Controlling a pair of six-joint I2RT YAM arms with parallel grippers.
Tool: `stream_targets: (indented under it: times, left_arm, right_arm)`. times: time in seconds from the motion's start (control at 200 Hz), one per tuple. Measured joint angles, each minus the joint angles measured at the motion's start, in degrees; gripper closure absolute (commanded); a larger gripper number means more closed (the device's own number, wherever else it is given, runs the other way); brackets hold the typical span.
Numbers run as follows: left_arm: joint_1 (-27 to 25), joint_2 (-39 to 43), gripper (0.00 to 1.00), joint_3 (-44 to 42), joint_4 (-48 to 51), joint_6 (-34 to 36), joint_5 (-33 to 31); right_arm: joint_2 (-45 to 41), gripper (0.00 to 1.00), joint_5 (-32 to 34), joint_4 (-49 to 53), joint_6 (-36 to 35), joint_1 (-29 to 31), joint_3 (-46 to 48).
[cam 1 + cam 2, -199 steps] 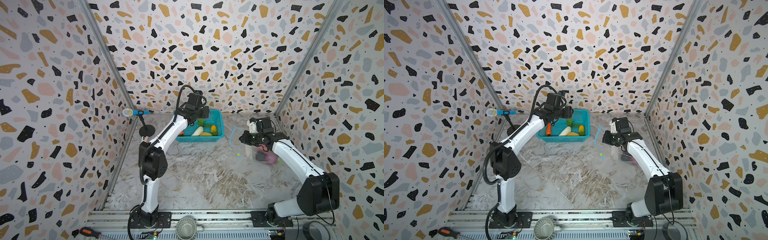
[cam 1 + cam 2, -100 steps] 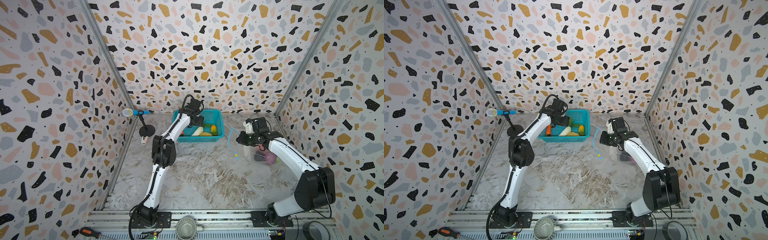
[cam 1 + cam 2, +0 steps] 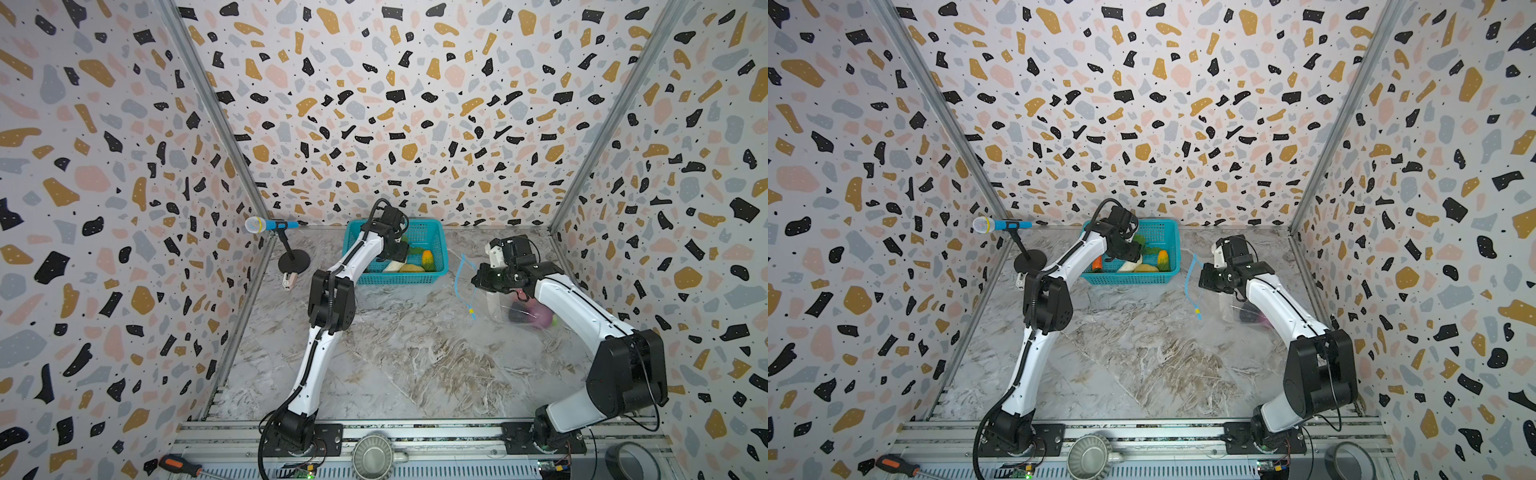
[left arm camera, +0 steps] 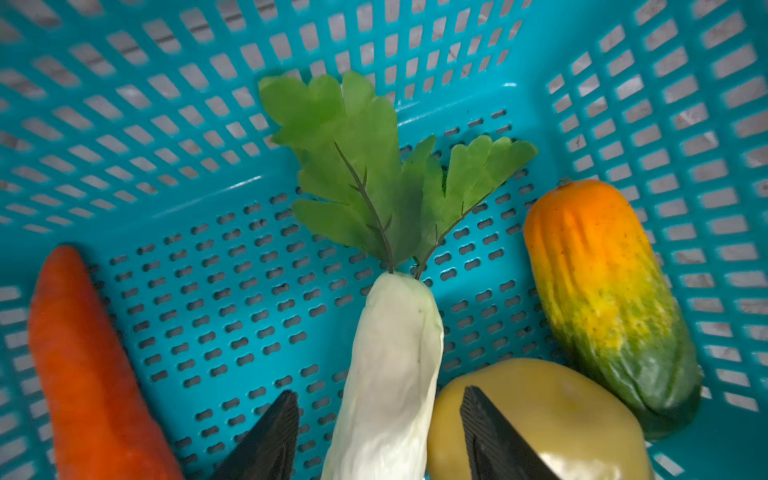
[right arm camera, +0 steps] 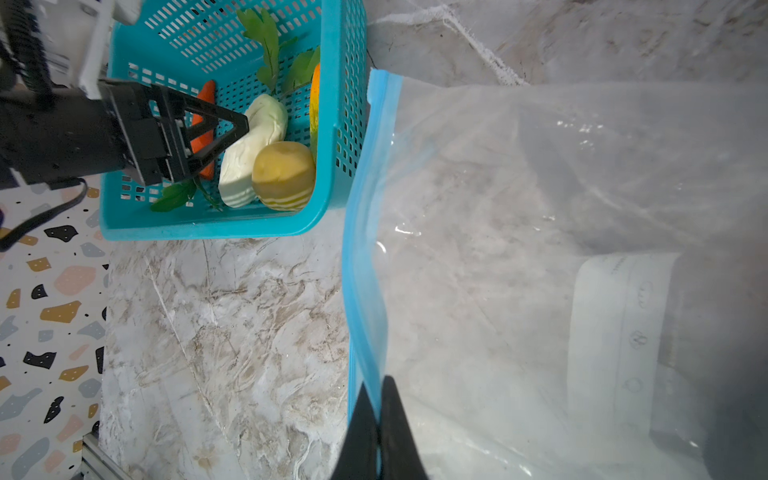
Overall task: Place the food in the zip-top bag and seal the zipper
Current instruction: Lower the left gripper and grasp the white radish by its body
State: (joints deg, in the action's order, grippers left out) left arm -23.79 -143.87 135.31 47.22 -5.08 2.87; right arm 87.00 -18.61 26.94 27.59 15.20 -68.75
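Note:
My left gripper grabs the white radish (image 4: 395, 353) across its body below the leaves next. This leaves the radish's leafless end free to enter the zip-top bag first.
My left gripper (image 4: 379, 409) is open, low inside the teal basket (image 3: 399, 279), its jaws on either side of the white radish (image 4: 395, 353) without gripping it. Around the radish lie an orange carrot (image 4: 83, 353), a yellow potato (image 4: 540, 407), an orange-to-green ribbed vegetable (image 4: 602, 282) and green leaves (image 4: 365, 166). My right gripper (image 5: 376, 390) is shut on the light blue zipper (image 5: 365, 249) of the clear zip-top bag (image 5: 540, 208), holding that edge up. The yellow slider (image 3: 471, 311) hangs at the strip's lower end. A purple onion (image 3: 540, 318) and a dark eggplant (image 3: 519, 313) lie in the bag.
A microphone on a stand (image 3: 270, 225) stands at the back left by the wall. Patterned walls close in three sides. On the front rail lie a screwdriver (image 3: 178, 463), a metal dish (image 3: 372, 455) and a tape roll (image 3: 631, 461).
My left gripper has come down from above the basket into it, around the radish. My right gripper has shifted slightly left with the bag's edge still in it.

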Motion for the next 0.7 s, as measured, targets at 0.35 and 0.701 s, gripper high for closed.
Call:
stream_targets:
  times: [0.35,0.701]
  left_arm:
    - [-0.02,-0.28,0.33,-1.44,-0.22,0.02,-0.68]
    - [-0.02,-2.67,0.39,-1.99,-3.43,-0.66,-1.03]
  right_arm:
    - [0.02,1.00,-0.02,0.00,0.00,0.04,0.00]
    - [0.02,1.00,-0.09,-0.44,0.00,0.04,0.00]
